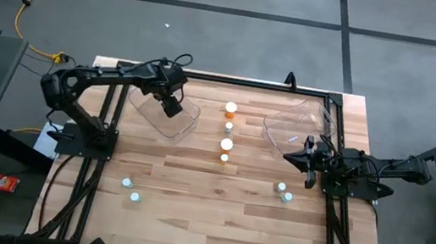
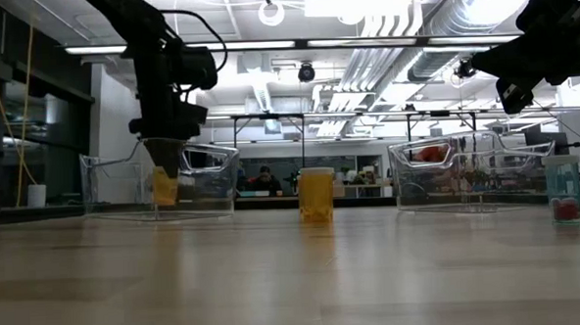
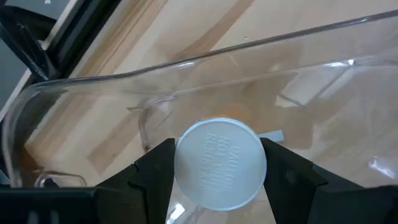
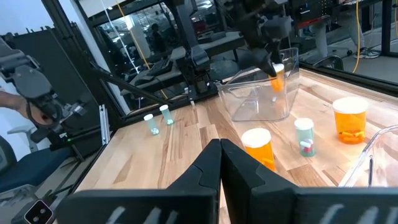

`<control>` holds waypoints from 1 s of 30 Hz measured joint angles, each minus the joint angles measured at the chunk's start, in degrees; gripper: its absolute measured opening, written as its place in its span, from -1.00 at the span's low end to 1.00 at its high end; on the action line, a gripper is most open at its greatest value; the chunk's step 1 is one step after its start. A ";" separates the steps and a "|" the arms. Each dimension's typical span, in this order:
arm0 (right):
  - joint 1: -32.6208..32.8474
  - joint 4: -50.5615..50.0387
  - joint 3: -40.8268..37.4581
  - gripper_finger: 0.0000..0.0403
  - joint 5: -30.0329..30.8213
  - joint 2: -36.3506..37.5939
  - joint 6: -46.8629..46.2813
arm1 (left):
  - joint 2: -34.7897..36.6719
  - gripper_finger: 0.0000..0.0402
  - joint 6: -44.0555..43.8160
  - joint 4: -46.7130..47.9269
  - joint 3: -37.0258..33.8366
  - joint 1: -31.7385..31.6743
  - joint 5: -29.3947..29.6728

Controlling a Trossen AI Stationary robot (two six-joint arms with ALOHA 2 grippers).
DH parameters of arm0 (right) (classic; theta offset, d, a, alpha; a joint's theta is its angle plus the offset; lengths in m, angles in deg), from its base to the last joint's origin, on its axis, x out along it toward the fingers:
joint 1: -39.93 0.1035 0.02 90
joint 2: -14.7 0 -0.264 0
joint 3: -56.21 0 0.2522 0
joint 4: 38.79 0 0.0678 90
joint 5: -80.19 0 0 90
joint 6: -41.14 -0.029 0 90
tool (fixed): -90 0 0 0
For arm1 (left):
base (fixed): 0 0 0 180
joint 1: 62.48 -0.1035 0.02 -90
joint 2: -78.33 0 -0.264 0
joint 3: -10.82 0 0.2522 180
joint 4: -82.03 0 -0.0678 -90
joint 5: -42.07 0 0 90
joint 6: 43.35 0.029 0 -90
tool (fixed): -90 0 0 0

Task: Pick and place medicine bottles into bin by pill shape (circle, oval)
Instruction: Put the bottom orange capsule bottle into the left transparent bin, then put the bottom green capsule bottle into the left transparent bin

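Observation:
My left gripper should open now. The orange medicine bottle's white cap (image 3: 220,163) is low inside the clear bin's sides in the left wrist view, so the orange medicine bottle would stand there.
My left gripper (image 1: 171,103) reaches down into the left clear bin (image 1: 158,119) and is shut on an orange medicine bottle (image 2: 164,186) with a white cap (image 3: 221,163). Two more orange bottles (image 1: 231,108) (image 1: 226,146) stand upright mid-table, with smaller ones (image 1: 229,128) between and beside them. Pale bottles stand near left (image 1: 130,189) and near right (image 1: 283,192). My right gripper (image 4: 219,148) is shut and holds nothing; it hovers at the table's right beside the right clear bin (image 1: 299,125). My left gripper pinches the bottle between its two fingers (image 3: 152,169) at the sides of the white cap (image 3: 186,163). The fingers come steeply from above. The bottle hangs upright below them inside the bin's walls; whether its base touches the bin's floor I cannot tell.
The right bin (image 2: 467,174) lets something red beyond it show through. A pale bottle with red pills (image 2: 564,192) stands near it. Bare wood lies along the table's near edge. A black frame (image 1: 232,80) runs along the far edge, and people show in the room beyond.

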 joint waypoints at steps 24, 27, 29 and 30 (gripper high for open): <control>0.00 0.00 -0.02 -1.00 0.00 0.00 0.02 | -0.90 0.39 1.50 2.12 0.00 -0.01 2.77; 0.02 -0.01 -0.01 -1.00 0.00 0.00 0.00 | 0.56 0.45 2.87 2.66 0.00 -0.11 2.89; 0.02 0.00 0.00 -1.00 0.00 0.00 0.00 | 2.04 0.47 2.90 2.69 0.00 -0.11 3.07; 0.00 0.00 -0.02 -1.00 0.00 0.00 0.00 | 3.09 0.47 2.90 2.66 0.00 -0.21 3.28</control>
